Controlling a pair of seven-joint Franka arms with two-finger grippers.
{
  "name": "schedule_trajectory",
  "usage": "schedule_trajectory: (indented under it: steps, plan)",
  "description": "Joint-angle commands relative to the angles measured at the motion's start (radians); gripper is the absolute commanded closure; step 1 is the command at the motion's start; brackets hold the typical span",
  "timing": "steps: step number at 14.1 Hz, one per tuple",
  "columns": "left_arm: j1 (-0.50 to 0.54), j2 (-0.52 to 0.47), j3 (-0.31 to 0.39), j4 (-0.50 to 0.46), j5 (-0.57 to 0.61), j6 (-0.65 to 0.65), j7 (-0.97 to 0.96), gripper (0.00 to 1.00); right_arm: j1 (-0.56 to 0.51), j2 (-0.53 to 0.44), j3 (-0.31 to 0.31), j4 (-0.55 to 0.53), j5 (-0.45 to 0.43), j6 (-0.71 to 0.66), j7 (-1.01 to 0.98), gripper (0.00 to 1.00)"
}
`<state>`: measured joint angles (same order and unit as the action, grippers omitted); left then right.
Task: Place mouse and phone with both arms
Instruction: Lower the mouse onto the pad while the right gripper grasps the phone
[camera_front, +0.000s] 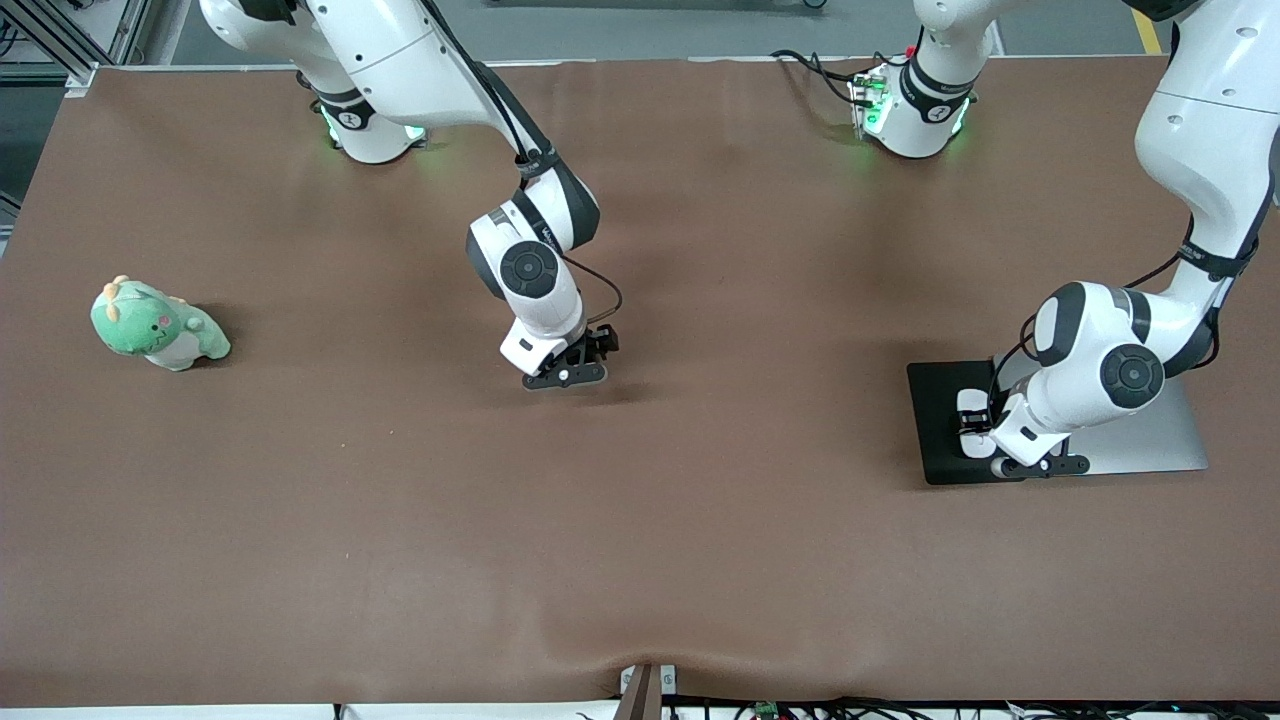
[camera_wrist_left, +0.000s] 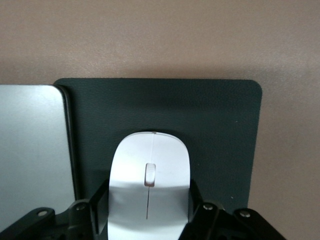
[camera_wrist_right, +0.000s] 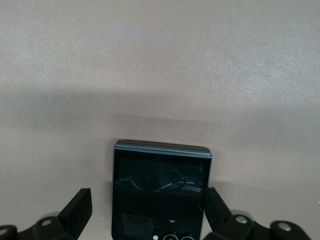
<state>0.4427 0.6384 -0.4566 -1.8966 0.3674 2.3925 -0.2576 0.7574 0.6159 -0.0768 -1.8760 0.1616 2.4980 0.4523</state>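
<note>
The base of the white mouse (camera_front: 968, 415) is on the black mouse pad (camera_front: 938, 420), inside the pad's edges, so my left gripper needs to open now.
The white mouse (camera_wrist_left: 149, 150) lies on the black mouse pad (camera_wrist_left: 220, 130) toward the left arm's end of the table. My left gripper (camera_wrist_left: 149, 192) is down on the pad with its fingers pressed against both sides of the mouse; in the front view the gripper (camera_front: 978, 440) partly covers the mouse (camera_front: 968, 415). The black phone (camera_wrist_right: 160, 190) lies flat on the brown table near the middle. My right gripper (camera_wrist_right: 148, 197) is open and straddles it, with a gap at one finger. In the front view the right gripper (camera_front: 567, 375) hides the phone.
A silver laptop (camera_front: 1150, 440) lies shut beside the mouse pad (camera_front: 935, 400), partly under the left arm; it also shows in the left wrist view (camera_wrist_left: 30, 150). A green plush dinosaur (camera_front: 158, 325) sits toward the right arm's end.
</note>
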Motion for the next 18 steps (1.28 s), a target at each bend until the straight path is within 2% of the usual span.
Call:
schedule_trajectory:
  steps: [1,3,6,7,9,14,18]
  plan:
    - [-0.005,0.007,0.003,-0.006,0.027,0.025,-0.043,0.56,0.014,0.012,-0.006,-0.008,0.023,0.025,0.022,0.0]
    - [-0.007,0.012,0.003,-0.006,0.047,0.025,-0.049,0.43,0.023,0.018,-0.006,-0.006,0.023,0.031,0.029,0.0]
    - [-0.004,0.017,0.001,-0.006,0.07,0.025,-0.052,0.15,0.033,0.03,-0.008,-0.008,0.023,0.044,0.035,0.0]
    - [-0.004,0.014,0.002,-0.006,0.073,0.025,-0.043,0.0,0.028,0.03,-0.008,-0.008,0.023,0.042,0.034,0.0]
    - [0.001,0.007,-0.002,-0.006,0.145,0.024,-0.051,0.0,0.031,0.041,-0.009,-0.008,0.021,0.047,0.034,0.0]
    - [0.007,-0.077,-0.017,-0.004,0.14,0.01,-0.042,0.0,0.013,0.025,-0.009,-0.002,0.019,0.005,0.034,0.0]
    - [0.034,-0.152,-0.082,-0.004,0.121,-0.016,-0.045,0.0,0.0,-0.002,-0.012,0.002,0.019,-0.031,0.031,0.0]
